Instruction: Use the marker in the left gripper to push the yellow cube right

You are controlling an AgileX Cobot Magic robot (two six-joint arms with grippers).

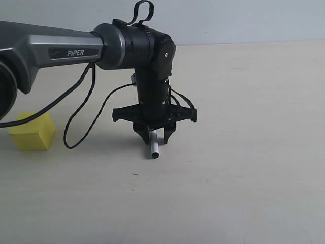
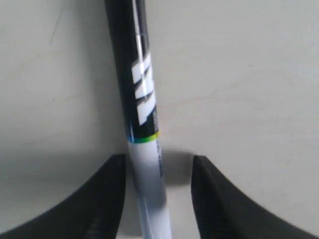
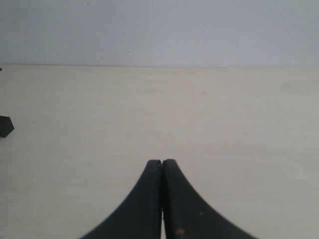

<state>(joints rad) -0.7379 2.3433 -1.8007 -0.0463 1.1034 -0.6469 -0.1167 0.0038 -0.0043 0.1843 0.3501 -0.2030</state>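
My left gripper picks up the marker by its white body [image 2: 147, 172] next, leaving the marker's striped black end [image 2: 133, 74] free to push the yellow cube.
The yellow cube [image 1: 33, 131] sits on the table at the far left, partly behind a loose black cable. My left gripper [image 1: 156, 136] points down at the table well to the cube's right. The marker [image 1: 154, 146] shows between its fingers, white barrel and black end low at the table. In the left wrist view the marker [image 2: 142, 99] runs between the spread jaws of the left gripper [image 2: 158, 159]. It is close to one finger [image 2: 112, 174] and a clear gap separates it from the other. My right gripper [image 3: 162, 162] is shut on nothing over bare table.
The pale wooden table [image 1: 244, 152] ends at a light wall at the back. Black cables [image 1: 81, 109] hang from the grey PiPER arm [image 1: 61, 51] between the cube and the left gripper. A small black part [image 3: 5, 126] shows at the edge of the right wrist view.
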